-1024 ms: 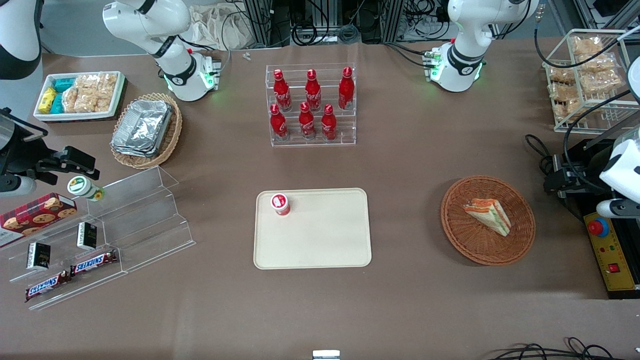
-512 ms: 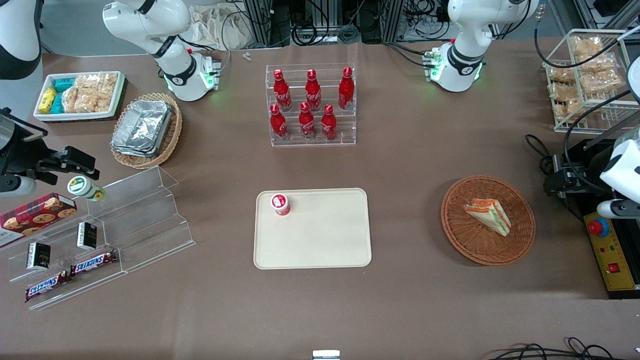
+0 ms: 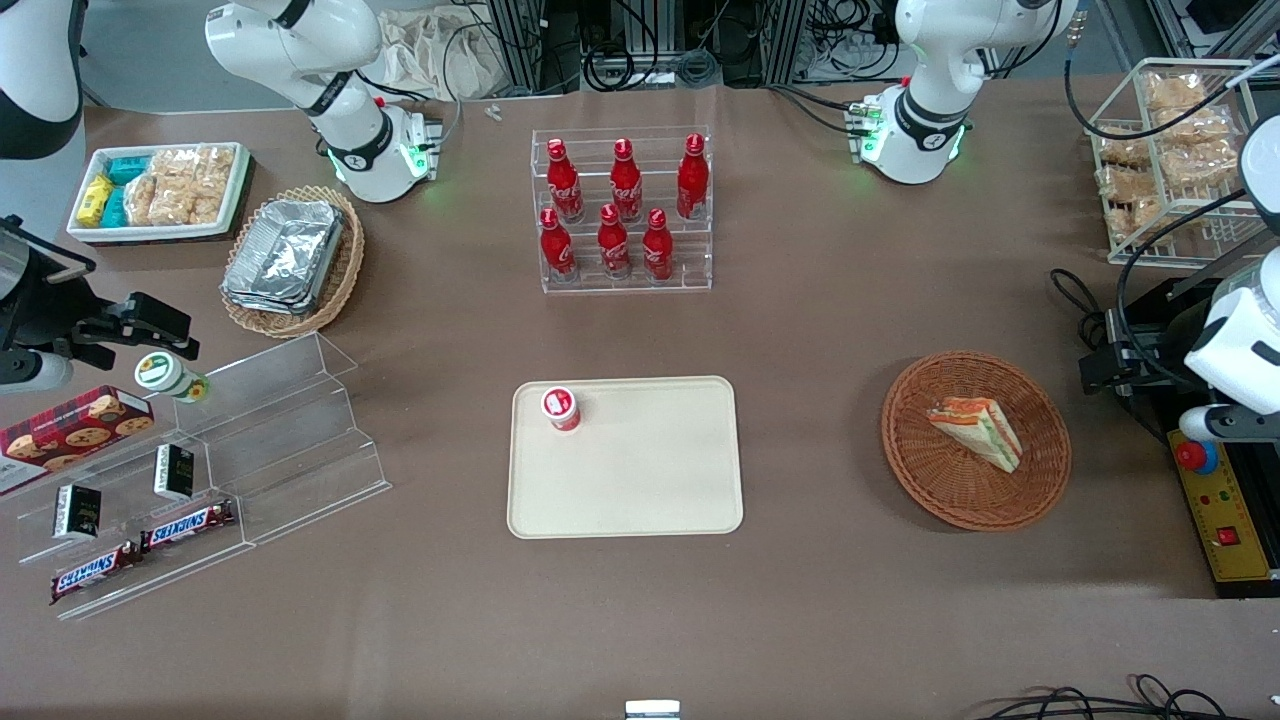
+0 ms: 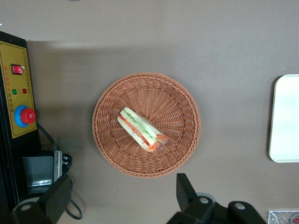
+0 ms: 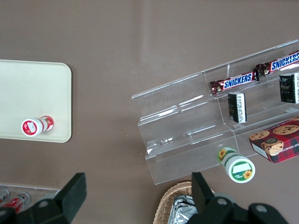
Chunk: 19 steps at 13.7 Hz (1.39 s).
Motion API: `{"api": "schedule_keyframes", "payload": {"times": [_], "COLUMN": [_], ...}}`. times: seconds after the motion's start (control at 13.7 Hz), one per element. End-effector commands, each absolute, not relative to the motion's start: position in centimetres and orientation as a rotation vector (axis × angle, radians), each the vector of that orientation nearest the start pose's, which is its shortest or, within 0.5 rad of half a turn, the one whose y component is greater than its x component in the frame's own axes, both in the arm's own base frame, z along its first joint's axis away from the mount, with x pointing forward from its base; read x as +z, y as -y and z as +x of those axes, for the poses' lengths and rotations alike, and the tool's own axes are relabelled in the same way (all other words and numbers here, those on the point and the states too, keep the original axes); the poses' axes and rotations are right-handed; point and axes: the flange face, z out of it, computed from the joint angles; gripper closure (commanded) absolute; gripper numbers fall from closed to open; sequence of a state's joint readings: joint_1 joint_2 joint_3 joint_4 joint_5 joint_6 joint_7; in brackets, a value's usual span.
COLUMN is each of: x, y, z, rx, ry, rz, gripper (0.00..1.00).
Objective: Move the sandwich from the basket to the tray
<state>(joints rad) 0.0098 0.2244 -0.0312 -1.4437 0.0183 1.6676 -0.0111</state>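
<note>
To place the sandwich on the tray (image 3: 640,480), my left gripper next needs to grab the sandwich by its gathered wrapper end (image 3: 1010,454).
The sandwich (image 3: 975,431), a clear-wrapped wedge with green and orange-red filling, lies in the round reddish-brown basket (image 3: 1040,480). The beige tray (image 3: 640,480) lies flat mid-table, toward the parked arm's end from the basket. My left gripper (image 3: 1108,365) hangs above the table beside the basket, at the working arm's end, open and empty. In the left wrist view the sandwich (image 4: 141,129) sits in the basket (image 4: 180,149), my gripper (image 4: 122,198) is off the basket's rim with its fingers (image 4: 185,190) wide apart, and the tray's edge (image 4: 286,119) shows.
A small red-capped bottle (image 3: 561,408) stands on a corner of the tray. A yellow control box (image 3: 1225,510) with a red button sits beside the basket. An acrylic rack of red bottles (image 3: 622,215) stands farther from the camera. A wire rack of snacks (image 3: 1165,160) stands at the working arm's end.
My left arm and gripper have shifted slightly toward the basket. The sandwich, basket and tray have not moved.
</note>
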Motion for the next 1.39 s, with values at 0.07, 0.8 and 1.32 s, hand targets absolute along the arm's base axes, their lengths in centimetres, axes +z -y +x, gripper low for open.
{"api": "schedule_keyframes", "payload": {"times": [0.07,0.8,1.32], "x": [55.8,53.6,51.4], "y": [0.8,0.2,0.1], "z": [61.0,58.7,59.2], "rx": [0.001,-0.068,-0.011], "ry": [0.008,0.057,0.367], "rz": [-3.11,-3.112,-3.092], "gripper": [0.0,0.0,0.0]}}
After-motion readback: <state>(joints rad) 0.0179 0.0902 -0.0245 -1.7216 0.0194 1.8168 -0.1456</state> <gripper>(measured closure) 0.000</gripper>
